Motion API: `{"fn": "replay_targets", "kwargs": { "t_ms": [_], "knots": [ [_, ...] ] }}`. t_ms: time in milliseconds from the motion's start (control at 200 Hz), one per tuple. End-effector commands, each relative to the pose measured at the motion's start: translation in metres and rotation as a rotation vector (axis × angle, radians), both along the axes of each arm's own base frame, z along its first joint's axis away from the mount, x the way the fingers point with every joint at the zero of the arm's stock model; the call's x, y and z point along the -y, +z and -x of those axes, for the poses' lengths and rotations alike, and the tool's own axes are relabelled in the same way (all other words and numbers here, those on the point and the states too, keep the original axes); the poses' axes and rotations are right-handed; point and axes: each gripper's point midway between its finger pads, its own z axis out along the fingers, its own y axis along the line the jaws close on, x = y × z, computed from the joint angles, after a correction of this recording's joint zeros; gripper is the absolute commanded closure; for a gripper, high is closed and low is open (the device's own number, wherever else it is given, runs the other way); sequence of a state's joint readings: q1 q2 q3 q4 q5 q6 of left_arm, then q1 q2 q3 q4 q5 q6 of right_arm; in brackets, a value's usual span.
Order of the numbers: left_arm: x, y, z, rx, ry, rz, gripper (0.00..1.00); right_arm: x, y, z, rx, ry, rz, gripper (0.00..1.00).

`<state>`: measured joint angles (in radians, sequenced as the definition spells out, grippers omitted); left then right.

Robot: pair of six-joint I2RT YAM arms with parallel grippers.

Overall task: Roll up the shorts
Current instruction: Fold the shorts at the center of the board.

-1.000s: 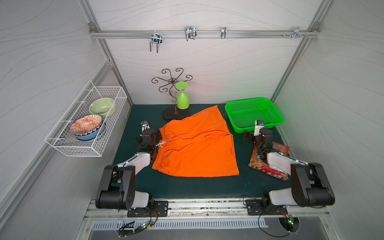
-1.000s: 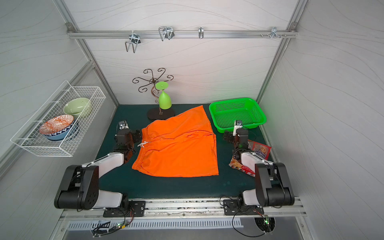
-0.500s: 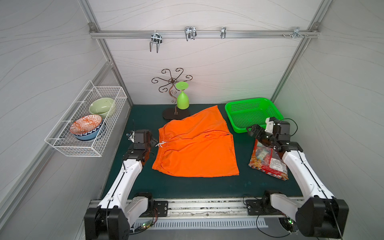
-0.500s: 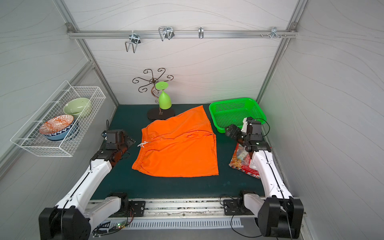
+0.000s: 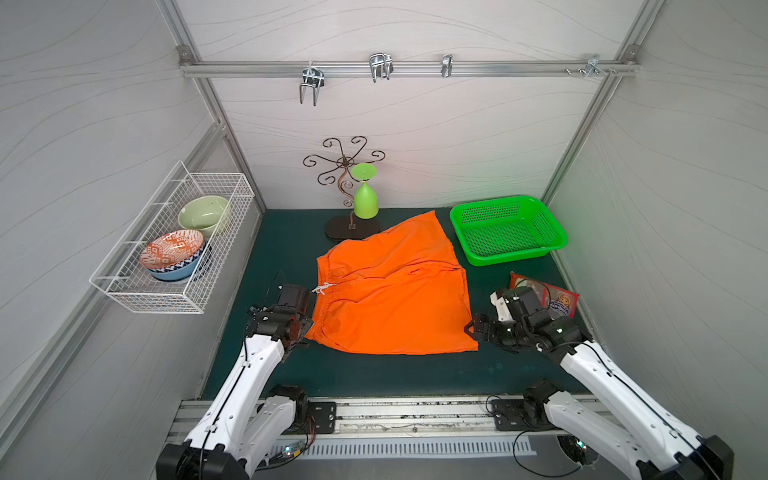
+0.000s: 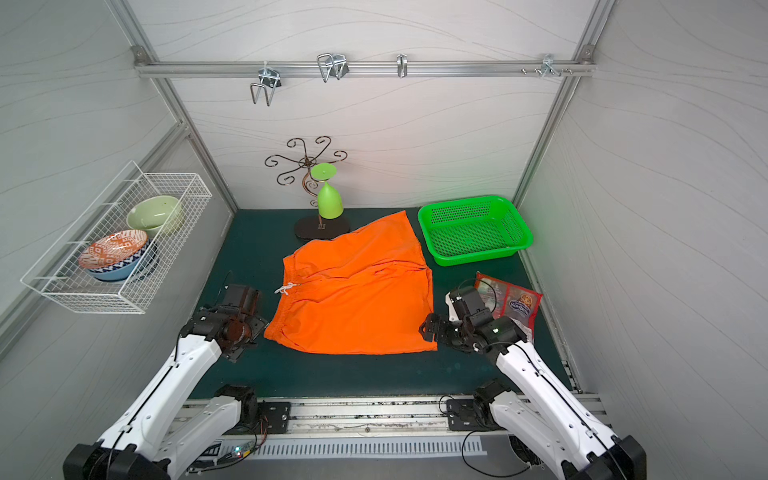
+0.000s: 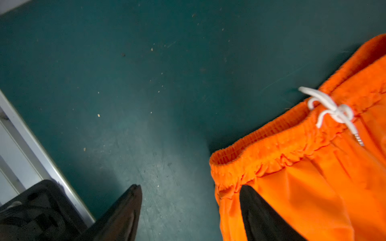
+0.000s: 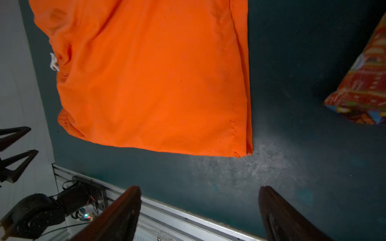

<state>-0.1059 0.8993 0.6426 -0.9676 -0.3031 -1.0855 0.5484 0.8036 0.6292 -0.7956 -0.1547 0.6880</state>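
Observation:
My right gripper grabs the orange shorts (image 5: 390,291) by the near hem corner next, to fold the near leg over the far one.
The orange shorts (image 5: 390,291) (image 6: 353,291) lie flat in the middle of the dark green mat, with the gathered waistband and white drawstring (image 7: 332,110) towards the left arm. My left gripper (image 5: 306,330) (image 6: 261,328) (image 7: 190,186) is open at the near corner of the waistband. One of its fingers is over the orange cloth (image 7: 313,177) and the other over bare mat. My right gripper (image 5: 469,328) (image 6: 424,328) (image 8: 199,187) is open beside the near hem corner (image 8: 244,150), over bare mat and holding nothing.
A green basket (image 5: 507,232) stands at the back right. A red snack packet (image 5: 557,301) (image 8: 363,89) lies just behind the right arm. A metal stand with a green glass (image 5: 365,203) is behind the shorts. A wire rack with bowls (image 5: 174,249) hangs on the left wall. The front rail (image 8: 188,212) is close.
Both arms unfolded from beside the shorts. The left gripper came down to the near waistband corner. The right gripper swung from the basket side to the near hem corner.

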Motion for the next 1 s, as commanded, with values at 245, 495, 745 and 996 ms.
{"fn": "replay_targets", "kwargs": {
  "t_ms": [245, 495, 745, 996],
  "knots": [
    [0.020, -0.036, -0.017, 0.009, -0.034, 0.102, 0.22, -0.002, -0.034, 0.020, -0.096, -0.020, 0.109, 0.09],
    [0.024, -0.053, -0.024, 0.033, -0.042, 0.122, 0.21, -0.006, -0.053, 0.019, -0.129, -0.039, 0.137, 0.09],
    [0.026, -0.068, -0.018, -0.026, -0.046, 0.128, 0.61, -0.004, -0.064, 0.017, -0.151, -0.080, 0.161, 0.11],
    [0.031, -0.061, -0.019, -0.014, -0.051, 0.158, 1.00, -0.002, -0.081, 0.013, -0.169, -0.157, 0.163, 0.26]
  ]
}}
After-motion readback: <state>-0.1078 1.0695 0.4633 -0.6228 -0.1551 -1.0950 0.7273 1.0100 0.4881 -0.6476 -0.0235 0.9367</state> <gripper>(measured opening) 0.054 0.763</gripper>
